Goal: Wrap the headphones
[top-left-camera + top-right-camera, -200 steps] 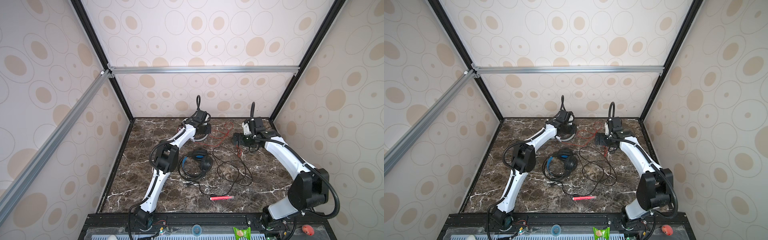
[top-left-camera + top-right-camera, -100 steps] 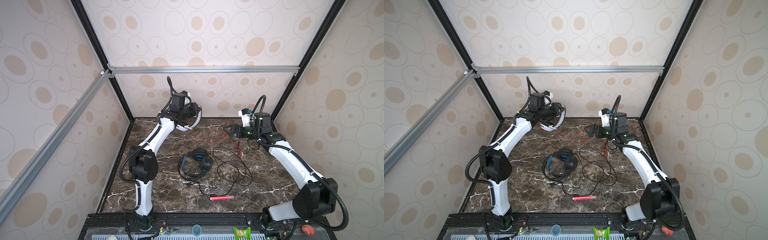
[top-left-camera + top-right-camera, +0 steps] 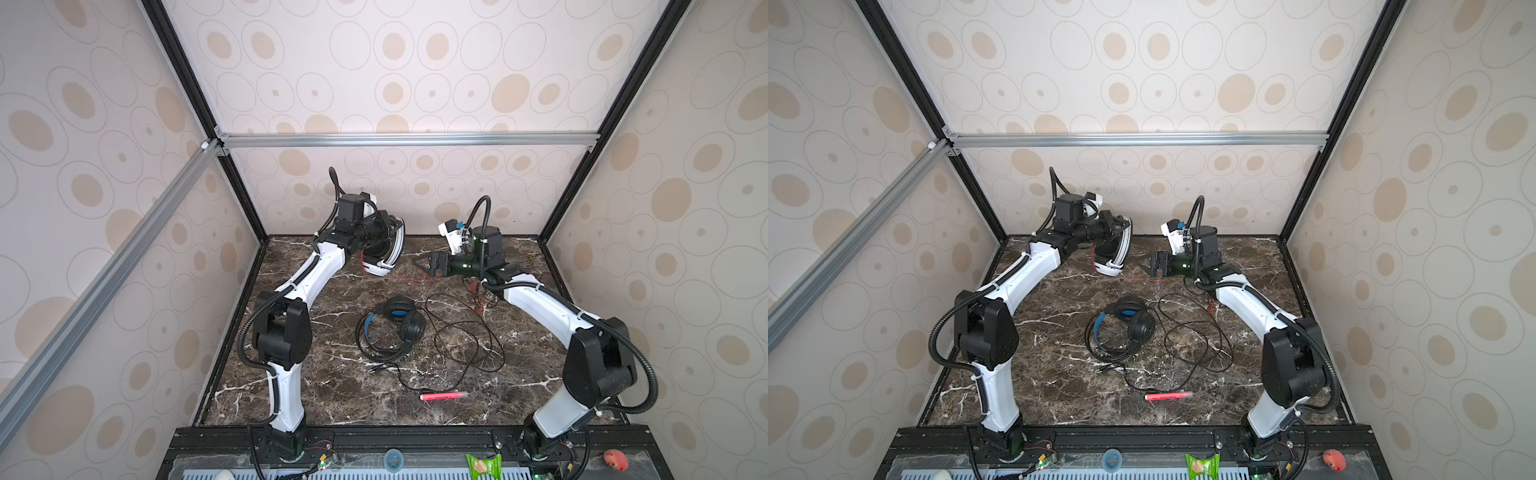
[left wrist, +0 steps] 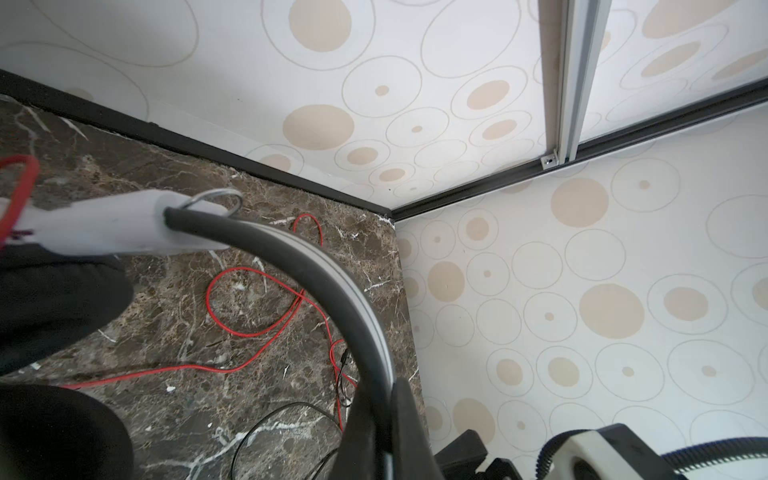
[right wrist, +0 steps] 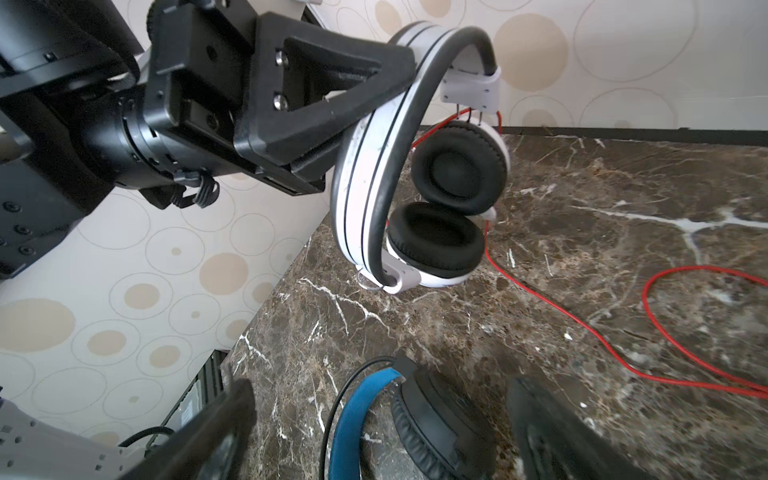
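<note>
My right gripper should hold the white headphones by the band [image 4: 332,286], away from my left gripper. That leaves the ear pads and red cord free to wrap.
White headphones [image 3: 384,257] [image 3: 1115,253] with black stripes hang in the air above the table's back. My left gripper [image 3: 395,226] [image 3: 1123,224] is shut on their band [image 4: 332,286]. In the right wrist view the two ear pads [image 5: 457,174] face each other below the band. A thin red cord [image 3: 409,279] [image 5: 582,332] trails from them onto the marble. My right gripper [image 3: 417,262] [image 3: 1142,264] [image 5: 380,395] hangs open just right of them, holding nothing. Black headphones [image 3: 409,328] [image 3: 1140,328] [image 5: 440,419] with a blue-lined band lie mid-table.
A loose black cord [image 3: 465,340] loops right of the black headphones. A pink-red pen [image 3: 442,396] [image 3: 1167,395] lies near the front. Patterned walls close the table's back and sides, and an aluminium rail [image 3: 407,139] crosses overhead at the back.
My left gripper has lifted the white headphones off the table and swung them slightly left. My right gripper has risen and moved left toward them, staying open.
</note>
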Robot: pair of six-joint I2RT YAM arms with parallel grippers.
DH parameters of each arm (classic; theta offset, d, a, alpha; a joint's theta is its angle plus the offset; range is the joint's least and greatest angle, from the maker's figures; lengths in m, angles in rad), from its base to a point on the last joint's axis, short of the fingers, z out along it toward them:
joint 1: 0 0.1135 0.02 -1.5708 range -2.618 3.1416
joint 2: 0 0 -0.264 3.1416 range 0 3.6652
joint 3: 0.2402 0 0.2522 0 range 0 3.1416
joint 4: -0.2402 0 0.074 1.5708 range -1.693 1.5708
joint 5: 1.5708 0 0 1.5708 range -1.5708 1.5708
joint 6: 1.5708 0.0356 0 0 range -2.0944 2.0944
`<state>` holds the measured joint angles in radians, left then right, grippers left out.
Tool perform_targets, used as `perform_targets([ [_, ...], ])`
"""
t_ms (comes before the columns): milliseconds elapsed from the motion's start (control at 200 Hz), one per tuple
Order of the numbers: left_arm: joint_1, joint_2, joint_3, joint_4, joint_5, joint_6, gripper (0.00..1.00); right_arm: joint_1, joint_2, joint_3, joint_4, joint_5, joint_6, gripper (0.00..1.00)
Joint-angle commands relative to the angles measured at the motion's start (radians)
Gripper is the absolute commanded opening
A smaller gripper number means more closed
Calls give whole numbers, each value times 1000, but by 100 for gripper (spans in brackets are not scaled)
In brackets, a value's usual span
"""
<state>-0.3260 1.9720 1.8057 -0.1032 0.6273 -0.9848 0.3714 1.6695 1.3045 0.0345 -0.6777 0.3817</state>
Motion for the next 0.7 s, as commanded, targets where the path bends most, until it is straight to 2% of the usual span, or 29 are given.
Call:
perform_targets([
  [0,6,-78,7,158,38,-54,0,22,48,62,97,-46,39,97],
  [370,-10,-96,-25,208,44,-114,0,47,187,153,226,-84,128,95],
  [695,-25,-98,-41,227,43,-135,0,63,247,198,275,-104,175,77],
])
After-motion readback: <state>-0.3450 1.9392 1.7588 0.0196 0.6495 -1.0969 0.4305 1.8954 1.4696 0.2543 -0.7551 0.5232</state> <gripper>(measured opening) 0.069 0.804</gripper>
